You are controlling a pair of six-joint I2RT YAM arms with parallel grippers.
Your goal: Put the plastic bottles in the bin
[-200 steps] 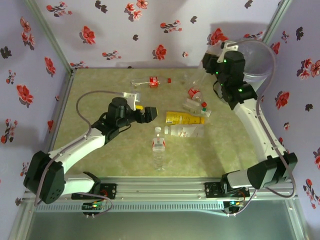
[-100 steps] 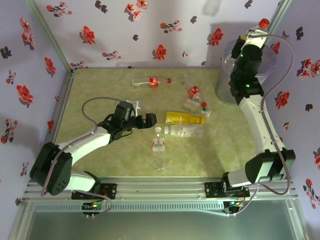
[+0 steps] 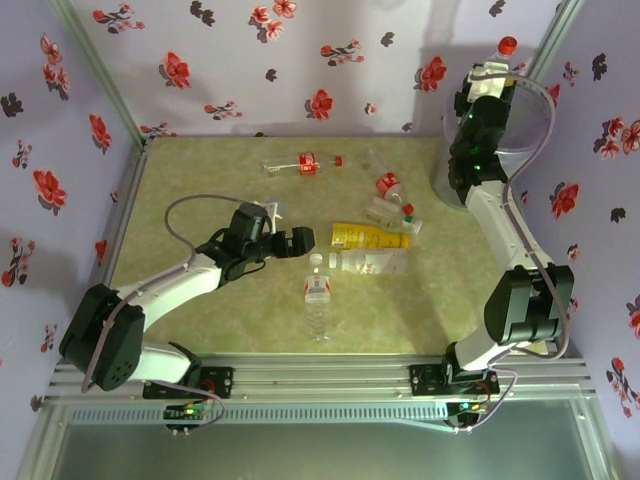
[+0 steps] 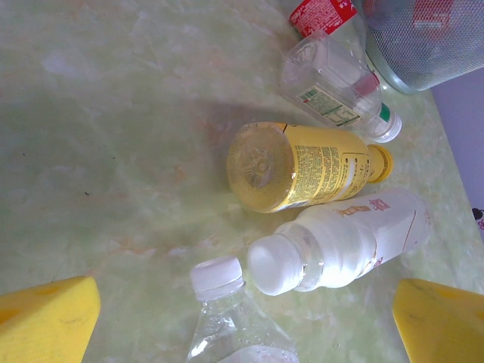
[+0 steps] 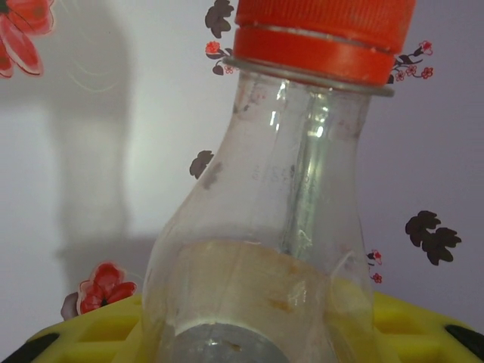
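My right gripper should keep holding the bottle, lower about 8 cm and move about 2 cm outward before letting go: held high with only wall showing behind it, the bottle would have farther to fall into the bin if released now.
My right gripper is raised at the far right, over the bin, and is shut on a clear bottle with a red cap pointing up. Its yellow fingers flank the bottle's body. The left gripper hovers open low over the table, its yellow pads wide apart. Between and just ahead of them lie a clear white-capped bottle, a white-labelled bottle and a yellow-labelled bottle. Further on lies a clear bottle next to a red-labelled one.
Another red-labelled bottle lies alone toward the back of the green table. Flowered walls close in the back and both sides. The bin stands in the far right corner, partly behind the right arm.
The right arm, already raised, has moved a little further right with the red-capped bottle to above the bin. The left gripper moved toward the bottle cluster, then held still.
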